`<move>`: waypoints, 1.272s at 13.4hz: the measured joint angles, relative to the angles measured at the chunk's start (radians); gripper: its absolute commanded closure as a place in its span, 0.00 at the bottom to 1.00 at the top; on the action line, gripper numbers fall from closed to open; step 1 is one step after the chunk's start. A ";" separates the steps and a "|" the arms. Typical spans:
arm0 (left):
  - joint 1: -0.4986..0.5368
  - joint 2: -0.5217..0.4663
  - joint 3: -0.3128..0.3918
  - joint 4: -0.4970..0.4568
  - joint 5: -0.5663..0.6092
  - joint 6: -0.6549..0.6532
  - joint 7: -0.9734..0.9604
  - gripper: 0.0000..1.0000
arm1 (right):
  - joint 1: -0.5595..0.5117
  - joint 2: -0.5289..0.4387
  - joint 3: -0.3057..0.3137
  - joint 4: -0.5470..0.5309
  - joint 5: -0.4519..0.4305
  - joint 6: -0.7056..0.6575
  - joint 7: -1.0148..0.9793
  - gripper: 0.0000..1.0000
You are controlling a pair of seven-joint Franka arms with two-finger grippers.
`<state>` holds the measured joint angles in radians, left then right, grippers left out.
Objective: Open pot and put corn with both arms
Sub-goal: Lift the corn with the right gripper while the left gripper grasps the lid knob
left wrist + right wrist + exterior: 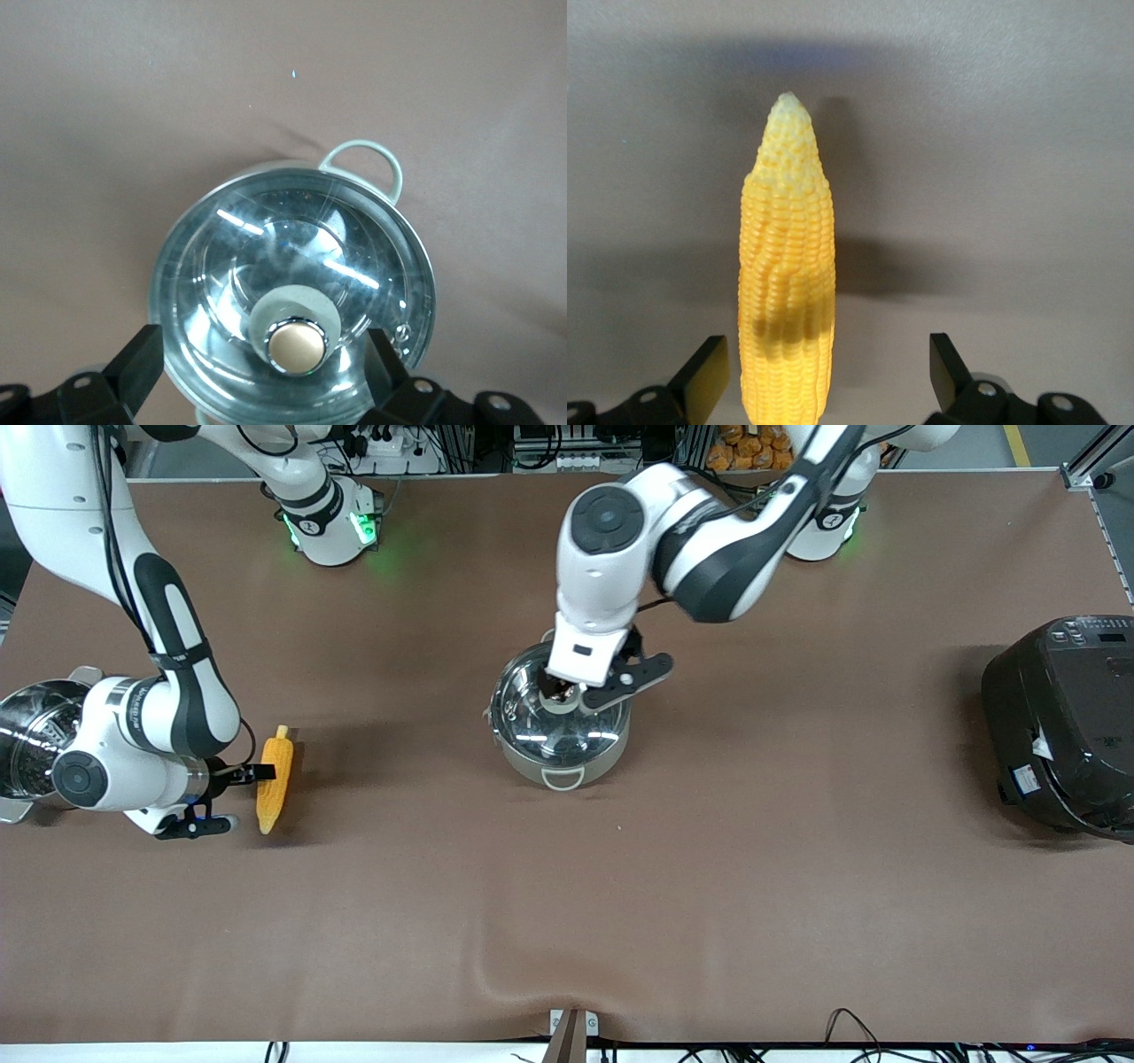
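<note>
My right gripper comes down, before it closes on the corn's thick body point(271, 786) point(786, 328). Its fingers stop short above the corn, so closing now would miss.
The pale grey-green pot point(567, 765) stands mid-table with its glass lid point(554, 731) on. My left gripper point(567, 691) is open well above the lid, apart from the metallic knob point(297, 346). The left wrist view shows the lid point(266, 239), a loop handle point(361, 158) and my left gripper point(261, 335). The yellow corn point(275, 779) lies on the table toward the right arm's end. My right gripper point(235, 797) is open over its thick end. In the right wrist view the corn point(788, 292) lies below the fingers of my right gripper point(826, 347), closer to one finger point(709, 363).
A steel steamer pot point(27, 731) stands at the right arm's end of the table, partly hidden by the right arm. A big black rice cooker point(1063, 726) stands at the left arm's end. Brown cloth covers the table point(620, 921).
</note>
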<state>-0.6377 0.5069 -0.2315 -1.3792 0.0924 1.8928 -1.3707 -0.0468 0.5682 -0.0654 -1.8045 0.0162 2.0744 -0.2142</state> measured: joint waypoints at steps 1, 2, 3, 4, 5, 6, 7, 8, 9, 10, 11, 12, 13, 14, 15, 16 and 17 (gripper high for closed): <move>-0.024 0.019 0.016 0.013 0.004 0.003 -0.011 0.00 | 0.000 0.006 0.000 0.000 0.001 0.000 0.000 0.00; -0.040 0.032 0.027 0.019 0.004 0.010 -0.014 0.00 | 0.000 0.012 0.000 0.000 0.003 0.000 0.000 0.00; -0.052 0.042 0.035 0.021 0.005 0.014 -0.017 0.01 | 0.000 0.021 0.000 0.000 0.008 -0.001 0.000 0.00; -0.066 0.050 0.046 0.022 0.006 0.018 -0.020 0.02 | 0.000 0.031 0.000 0.000 0.016 -0.001 0.000 0.00; -0.082 0.059 0.061 0.022 0.006 0.028 -0.021 0.02 | 0.000 0.041 0.001 0.000 0.023 0.000 0.000 0.00; -0.097 0.068 0.073 0.023 0.006 0.039 -0.021 0.04 | 0.000 0.049 0.002 0.000 0.026 0.001 0.000 0.21; -0.111 0.079 0.079 0.023 0.006 0.047 -0.026 0.04 | 0.000 0.053 0.002 0.000 0.027 0.002 0.000 0.52; -0.121 0.091 0.080 0.023 0.008 0.050 -0.029 0.06 | 0.000 0.056 0.002 0.000 0.029 0.003 0.000 0.73; -0.129 0.100 0.080 0.023 0.014 0.051 -0.031 0.07 | 0.000 0.059 0.002 0.000 0.031 0.006 0.000 0.83; -0.136 0.107 0.080 0.023 0.019 0.052 -0.034 0.12 | 0.000 0.062 0.002 0.000 0.033 0.012 0.000 0.90; -0.139 0.111 0.080 0.023 0.021 0.052 -0.036 0.14 | 0.000 0.065 0.002 0.000 0.034 0.015 0.000 0.95; -0.140 0.113 0.080 0.023 0.022 0.052 -0.036 0.15 | 0.000 0.065 0.002 0.002 0.035 0.015 0.000 1.00; -0.140 0.115 0.081 0.023 0.023 0.052 -0.036 0.19 | 0.000 0.065 0.002 0.003 0.035 0.014 -0.004 1.00; -0.140 0.116 0.081 0.023 0.023 0.052 -0.036 0.23 | 0.000 0.064 0.004 0.006 0.035 0.013 -0.022 1.00; -0.140 0.118 0.082 0.022 0.024 0.052 -0.036 0.25 | 0.001 0.063 0.006 0.014 0.035 0.003 -0.049 1.00; -0.140 0.121 0.082 0.021 0.024 0.052 -0.036 0.26 | 0.003 0.058 0.010 0.032 0.035 -0.022 -0.071 1.00; -0.140 0.123 0.083 0.020 0.024 0.052 -0.036 0.26 | 0.013 0.046 0.014 0.062 0.035 -0.067 -0.085 1.00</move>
<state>-0.7773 0.6303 -0.1483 -1.3589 0.1160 1.9446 -1.4069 -0.0336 0.6137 -0.0509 -1.7426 0.0513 2.0074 -0.2997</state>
